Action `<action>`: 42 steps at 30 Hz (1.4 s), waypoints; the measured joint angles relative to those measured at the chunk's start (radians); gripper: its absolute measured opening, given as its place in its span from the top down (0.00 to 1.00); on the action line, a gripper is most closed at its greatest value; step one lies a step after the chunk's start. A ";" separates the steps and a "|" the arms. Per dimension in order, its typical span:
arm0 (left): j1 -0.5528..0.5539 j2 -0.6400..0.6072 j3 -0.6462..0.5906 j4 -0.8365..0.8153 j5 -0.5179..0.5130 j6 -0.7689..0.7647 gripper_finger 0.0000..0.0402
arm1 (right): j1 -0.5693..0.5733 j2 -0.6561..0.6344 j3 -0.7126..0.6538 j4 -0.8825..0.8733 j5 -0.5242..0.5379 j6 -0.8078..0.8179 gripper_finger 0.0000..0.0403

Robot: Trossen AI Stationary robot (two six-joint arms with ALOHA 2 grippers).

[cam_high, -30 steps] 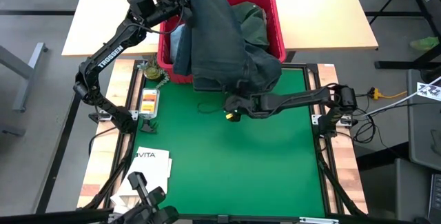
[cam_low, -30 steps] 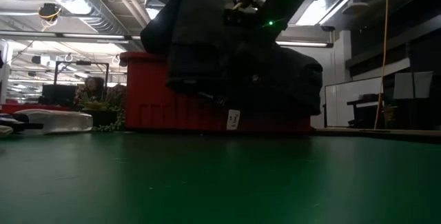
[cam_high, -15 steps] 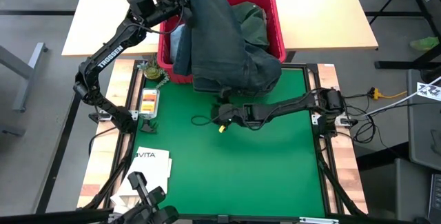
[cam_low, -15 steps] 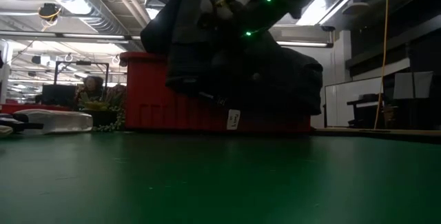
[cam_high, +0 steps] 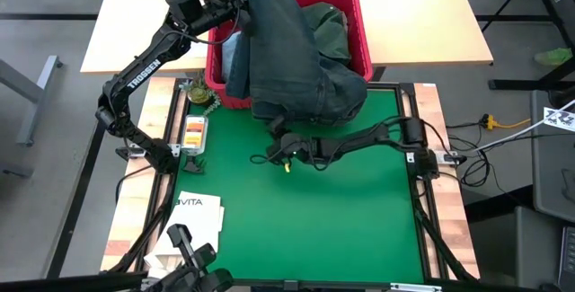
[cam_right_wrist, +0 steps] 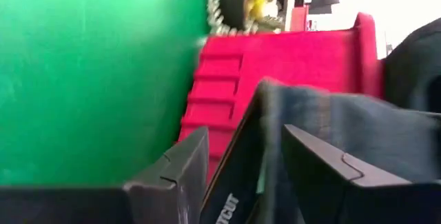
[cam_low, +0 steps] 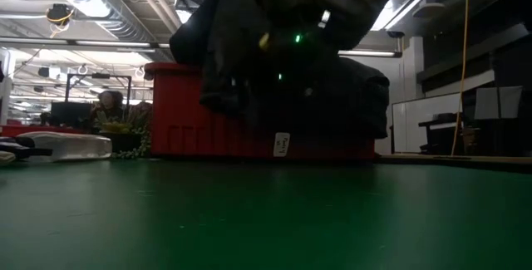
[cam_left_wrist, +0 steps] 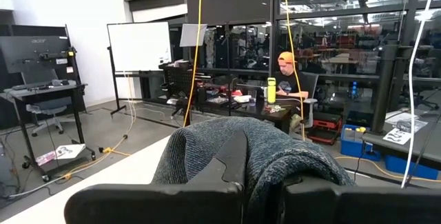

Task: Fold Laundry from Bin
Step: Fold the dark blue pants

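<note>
The trousers need to be spread out for folding, so my right gripper should next grab them by their edge by the printed label (cam_right_wrist: 244, 162).
Dark navy-grey trousers (cam_high: 287, 67) hang from my left gripper (cam_high: 235, 9), which is shut on them high over the red bin's (cam_high: 363, 45) far left corner. They drape over the bin's near wall, and their lower end hangs above the green mat (cam_high: 341, 220). My right gripper (cam_high: 280, 148) reaches low across the mat from the right and is open at the trousers' lower edge (cam_right_wrist: 275, 141), which shows between its fingers. A dark green shirt (cam_high: 329, 24) and light blue denim (cam_high: 232, 54) lie in the bin. My left gripper pinches a bunched fold of the trousers (cam_left_wrist: 256, 151) between its two fingers, which point about level. The cloth humps up over the fingers, several layers thick. The rest hangs below, over the bin's near wall (cam_low: 183, 133), with the lower end above the mat. My right gripper has the trousers' edge between its open fingers (cam_right_wrist: 176, 172); I cannot tell whether they touch it.
A white paper bag printed VITA (cam_high: 196, 213) lies at the mat's near left corner. A small orange-and-white box (cam_high: 193, 130) and a little plant (cam_high: 201, 92) sit left of the mat. A thin black cord (cam_high: 260, 157) lies by the right gripper. A pale table (cam_high: 422, 22) stands behind the bin.
My right gripper has gone down and toward the table's left edge, along the trousers' lower end, and has rolled about its own length. The trousers and the left gripper have stayed as they were.
</note>
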 joint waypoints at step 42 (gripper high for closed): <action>0.000 0.000 0.000 -0.001 0.000 0.000 0.99 | -0.075 0.053 0.000 0.290 0.139 -0.258 0.55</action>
